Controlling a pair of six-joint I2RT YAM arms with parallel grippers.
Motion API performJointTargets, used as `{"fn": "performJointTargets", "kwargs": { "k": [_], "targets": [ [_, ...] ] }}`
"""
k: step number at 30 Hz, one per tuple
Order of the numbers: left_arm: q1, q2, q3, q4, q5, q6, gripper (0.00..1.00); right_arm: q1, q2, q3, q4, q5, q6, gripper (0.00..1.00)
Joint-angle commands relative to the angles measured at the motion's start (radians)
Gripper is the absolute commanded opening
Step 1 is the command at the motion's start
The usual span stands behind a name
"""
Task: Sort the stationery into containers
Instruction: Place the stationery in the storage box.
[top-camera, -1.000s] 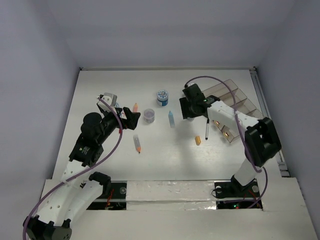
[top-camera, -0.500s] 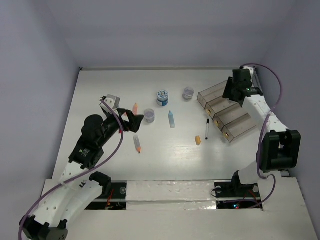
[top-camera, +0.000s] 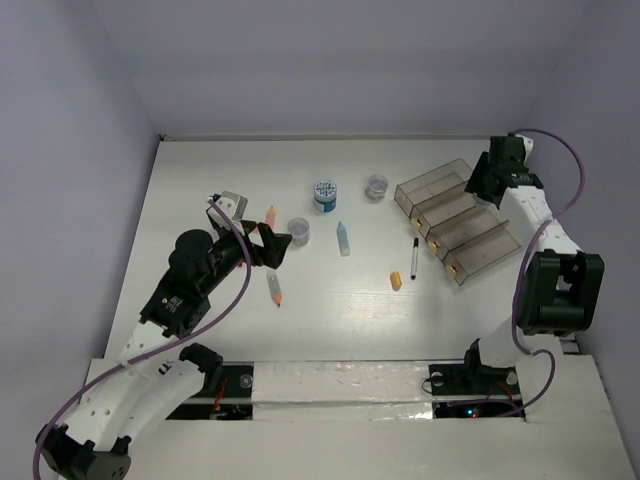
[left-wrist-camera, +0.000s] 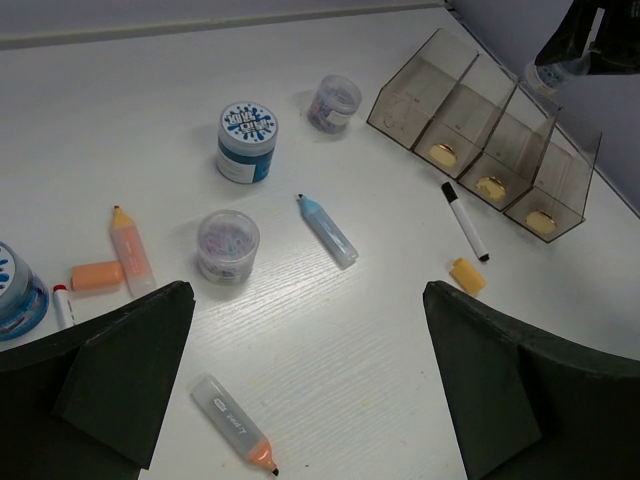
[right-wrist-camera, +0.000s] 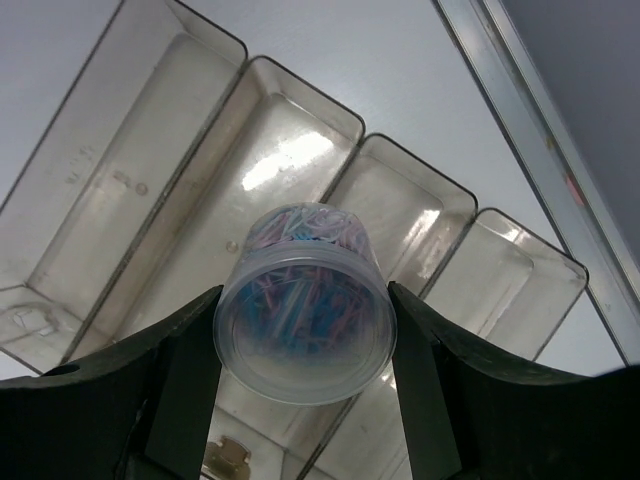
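The clear jar hangs across two sections of the tray and would fall onto a tray divider if the right gripper opened now, so the robot should first lower the jar about 7 cm and move it about 6 cm outward until it is over one section, then let go.
My right gripper (top-camera: 497, 176) is shut on a clear jar of coloured paper clips (right-wrist-camera: 305, 303), held above the smoky divided tray (top-camera: 440, 178), whose compartments fill the right wrist view (right-wrist-camera: 362, 130). My left gripper (top-camera: 268, 246) is open and empty above the table (left-wrist-camera: 306, 300). On the table lie a blue-lidded jar (top-camera: 325, 194), a purple-lidded jar (top-camera: 376, 186), a clear jar (top-camera: 298, 231), an orange marker (top-camera: 271, 216), a light-blue marker (top-camera: 343, 238), an orange-tipped grey marker (top-camera: 275, 288), a black pen (top-camera: 414, 258) and an orange stub (top-camera: 396, 282).
The left wrist view also shows a second blue jar (left-wrist-camera: 15, 290), a red-tipped marker (left-wrist-camera: 62, 305) and an orange cap (left-wrist-camera: 97, 275) at its left edge. The tray stands near the table's right edge rail (top-camera: 512, 165).
My right arm has swung from the middle of the table to the far right, over the tray. My left gripper has shifted slightly to the right.
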Motion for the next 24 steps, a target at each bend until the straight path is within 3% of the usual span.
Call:
{"fn": "performJointTargets", "kwargs": {
  "k": [1,24],
  "targets": [
    [-0.003,-0.002,0.043,0.021,-0.013,0.012,0.99,-0.012,0.032,0.113,0.060,-0.003,-0.013,0.30],
    [-0.003,0.028,0.048,0.015,-0.032,0.016,0.99,-0.041,0.305,0.259,0.092,-0.069,-0.036,0.32]
  ]
}}
